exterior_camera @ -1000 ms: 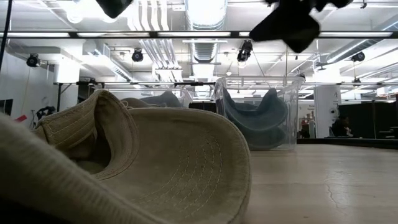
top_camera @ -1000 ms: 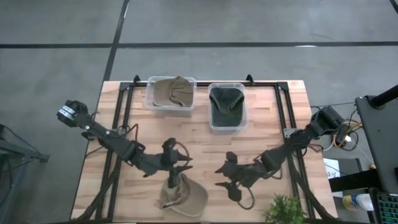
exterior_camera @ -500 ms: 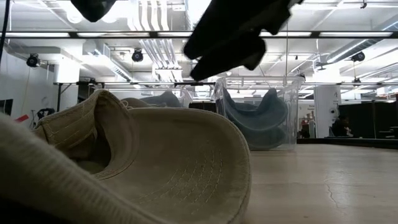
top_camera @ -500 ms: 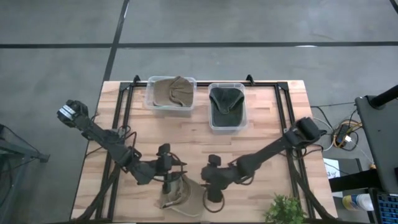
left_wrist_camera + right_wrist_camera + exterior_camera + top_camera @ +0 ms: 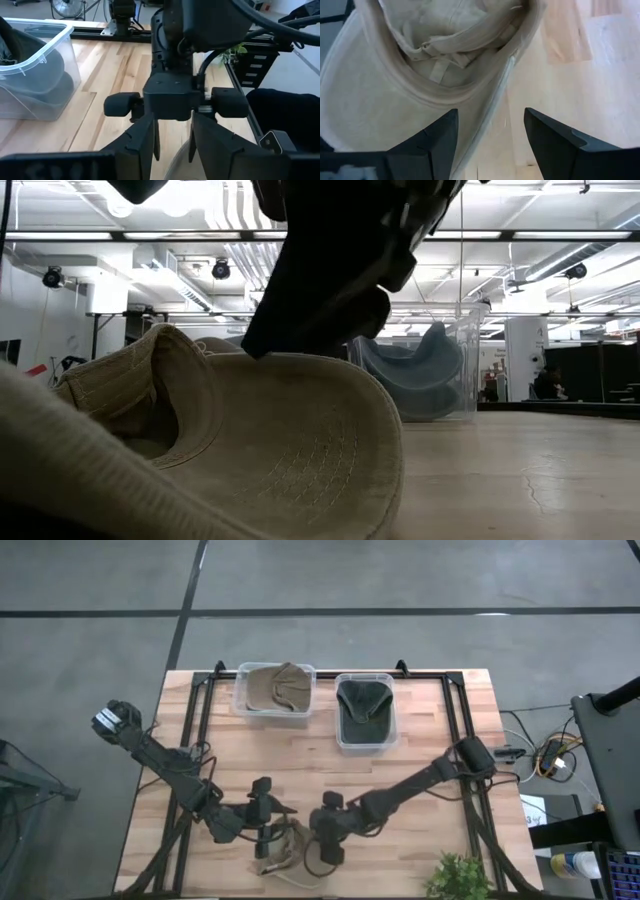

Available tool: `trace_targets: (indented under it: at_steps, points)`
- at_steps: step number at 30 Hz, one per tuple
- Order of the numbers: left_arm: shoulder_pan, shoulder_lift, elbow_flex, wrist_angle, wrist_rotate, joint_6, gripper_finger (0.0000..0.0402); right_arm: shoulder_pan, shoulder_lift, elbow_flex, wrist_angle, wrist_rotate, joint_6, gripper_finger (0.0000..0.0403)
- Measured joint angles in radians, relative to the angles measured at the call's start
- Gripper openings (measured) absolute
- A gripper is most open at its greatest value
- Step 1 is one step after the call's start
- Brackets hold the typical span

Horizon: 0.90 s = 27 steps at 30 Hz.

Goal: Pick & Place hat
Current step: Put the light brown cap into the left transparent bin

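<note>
I should close my right gripper on the tan cap, because the cap's brim edge (image 5: pixel 487 120) reaches past the fingers and the table is beside one of them.
A tan cap (image 5: pixel 292 852) lies by the table's near edge, resting on its brim and crown (image 5: pixel 250 450). My left gripper (image 5: pixel 266 838) is well above the cap's left side, pointing level toward the right arm. Its fingers stand somewhat apart (image 5: pixel 172 120), with a pale cap edge (image 5: pixel 179 162) low between them. My right gripper (image 5: pixel 325 845) slants down over the cap's right side. It is open (image 5: pixel 490 125), one finger on each side of the brim's edge (image 5: pixel 502 85). In the low view it hangs just over the brim (image 5: pixel 320 290). Whether my right gripper touches the cap does not show.
Two clear bins stand at the far side: the left one (image 5: pixel 240 690) holds a tan cap, the right one (image 5: pixel 338 720) a dark green cap (image 5: pixel 420 360). A small plant (image 5: pixel 460 878) sits at the near right corner. Bare wood lies between the bins and the grippers.
My right gripper has swept from the table's near right toward the left and come down over the cap's brim. My left arm has sunk lower and its gripper has shifted slightly toward the near-left. The cap has stayed where it was.
</note>
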Motion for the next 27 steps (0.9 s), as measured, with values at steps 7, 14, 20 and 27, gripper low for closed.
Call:
trace_targets:
  at_steps: [7, 14, 20, 27]
  points:
    - [0.0, 0.0, 0.0, 0.001, 0.0, -0.004, 0.0131, -0.016, 0.008, 0.0, 0.001, -0.055, 0.012, 0.019]
    - [0.001, 0.0, 0.0, 0.001, 0.0, -0.021, 0.0131, -0.019, 0.008, 0.0, 0.002, -0.102, 0.004, 0.0039]
    - [0.001, 0.0, 0.0, 0.015, -0.033, -0.038, 0.0131, -0.018, 0.004, 0.0, 0.001, -0.076, -0.025, 0.0014]
    - [-0.002, 0.0, 0.0, 0.189, -0.061, 0.04, 0.0131, -0.023, -0.07, 0.0, -0.006, 0.121, -0.099, 0.0011]
